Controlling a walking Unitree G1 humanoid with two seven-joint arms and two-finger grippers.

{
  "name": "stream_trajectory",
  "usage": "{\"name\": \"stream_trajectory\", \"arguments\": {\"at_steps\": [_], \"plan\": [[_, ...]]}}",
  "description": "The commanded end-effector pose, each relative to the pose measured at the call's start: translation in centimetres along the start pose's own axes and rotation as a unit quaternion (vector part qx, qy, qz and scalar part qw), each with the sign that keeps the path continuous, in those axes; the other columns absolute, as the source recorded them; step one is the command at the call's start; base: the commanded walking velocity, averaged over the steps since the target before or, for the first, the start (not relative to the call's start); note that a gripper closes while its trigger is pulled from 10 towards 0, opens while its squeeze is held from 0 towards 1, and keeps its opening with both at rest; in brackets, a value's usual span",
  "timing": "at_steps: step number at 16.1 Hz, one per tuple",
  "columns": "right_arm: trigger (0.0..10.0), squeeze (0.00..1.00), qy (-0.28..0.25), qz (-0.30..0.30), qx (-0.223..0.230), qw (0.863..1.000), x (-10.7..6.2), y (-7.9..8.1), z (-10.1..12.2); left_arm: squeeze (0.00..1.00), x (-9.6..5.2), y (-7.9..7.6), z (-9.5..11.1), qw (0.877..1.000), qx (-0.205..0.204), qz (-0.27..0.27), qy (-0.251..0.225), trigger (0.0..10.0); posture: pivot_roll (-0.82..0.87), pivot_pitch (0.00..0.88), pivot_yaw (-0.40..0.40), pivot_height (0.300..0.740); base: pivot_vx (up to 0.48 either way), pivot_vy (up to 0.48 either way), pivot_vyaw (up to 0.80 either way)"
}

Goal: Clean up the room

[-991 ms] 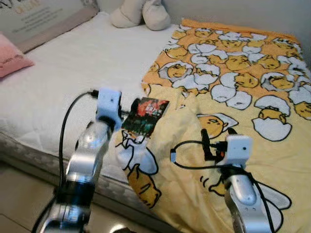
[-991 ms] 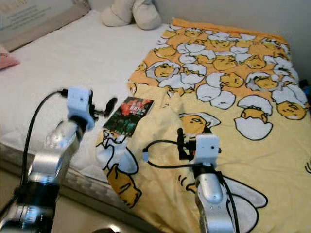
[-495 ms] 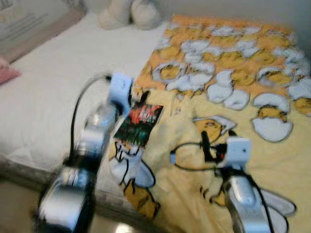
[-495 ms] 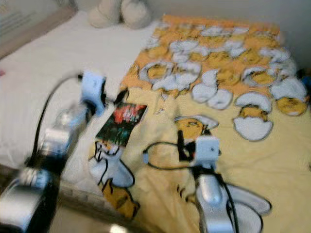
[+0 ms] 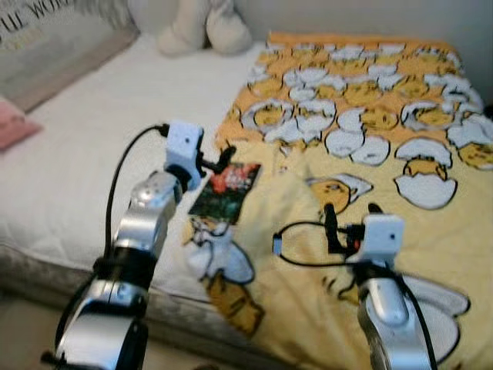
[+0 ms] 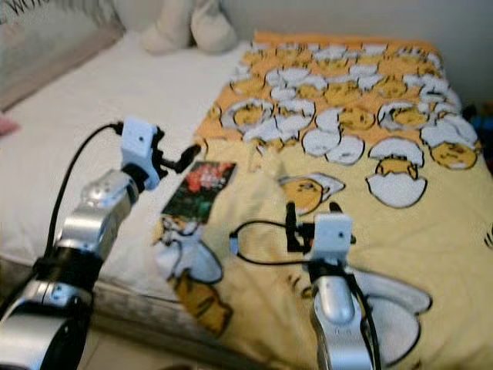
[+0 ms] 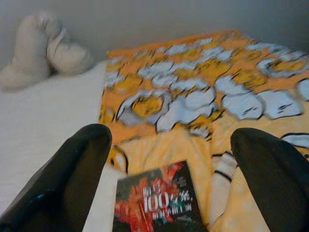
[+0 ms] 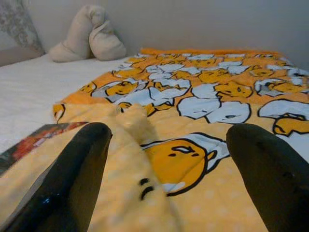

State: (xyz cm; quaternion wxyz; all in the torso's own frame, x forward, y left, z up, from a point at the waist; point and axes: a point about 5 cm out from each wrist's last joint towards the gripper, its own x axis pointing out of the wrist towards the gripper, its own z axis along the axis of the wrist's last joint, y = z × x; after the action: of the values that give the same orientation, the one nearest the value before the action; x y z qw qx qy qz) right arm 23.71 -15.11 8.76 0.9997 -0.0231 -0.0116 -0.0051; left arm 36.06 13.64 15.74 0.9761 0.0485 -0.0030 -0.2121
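Observation:
The left gripper grabs the booklet across its thin spine edge (image 5: 199, 198) next, since the booklet lies flat with its broad cover (image 5: 226, 193) facing up.
A dark booklet (image 5: 227, 189) with red and green print lies flat on the bed, at the left edge of a rumpled yellow blanket (image 5: 370, 116) printed with egg characters. My left gripper (image 5: 222, 160) hovers open just above the booklet's far left corner. In the left wrist view the booklet (image 7: 157, 205) sits low between the two spread black fingers (image 7: 72, 169). My right gripper (image 5: 350, 217) is open over the blanket's folds, to the right of the booklet, with nothing between its fingers. A raised blanket fold (image 8: 135, 145) lies ahead of it.
The white mattress (image 5: 85, 146) stretches to the left. A beige plush cushion (image 5: 204, 27) rests at the head, a lettered grey cushion (image 5: 54, 38) and a pink pillow (image 5: 15, 127) at far left. The bed's front edge (image 5: 46, 266) drops to the floor.
The view has shifted slightly. My left gripper has reached forward from beside the booklet's left edge to its far corner. The right arm and the booklet have not moved.

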Motion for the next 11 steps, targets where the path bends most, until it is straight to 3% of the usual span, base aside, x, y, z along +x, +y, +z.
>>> {"name": "stream_trajectory", "arguments": {"at_steps": [1,5,11], "plan": [[10.0,0.0,0.003,0.012,0.008,1.0,0.2,0.8,0.0,0.0,-0.2,0.2,0.8,1.0,0.016,-0.005,-0.017,10.0,-0.11,0.0,0.113,0.74,0.0,0.48,-0.8],[10.0,0.0,0.001,0.018,0.008,1.0,0.7,0.9,0.0,0.0,-0.8,-0.4,0.7,0.999,0.036,-0.03,-0.027,10.0,-0.1,0.0,0.101,0.74,0.068,0.457,-0.8],[10.0,0.0,0.0,0.001,0.02,1.0,0.2,0.5,0.0,0.0,-1.8,-1.9,-0.8,0.999,-0.008,-0.038,-0.017,10.0,-0.1,0.0,0.089,0.74,0.274,0.394,-0.8]]}}
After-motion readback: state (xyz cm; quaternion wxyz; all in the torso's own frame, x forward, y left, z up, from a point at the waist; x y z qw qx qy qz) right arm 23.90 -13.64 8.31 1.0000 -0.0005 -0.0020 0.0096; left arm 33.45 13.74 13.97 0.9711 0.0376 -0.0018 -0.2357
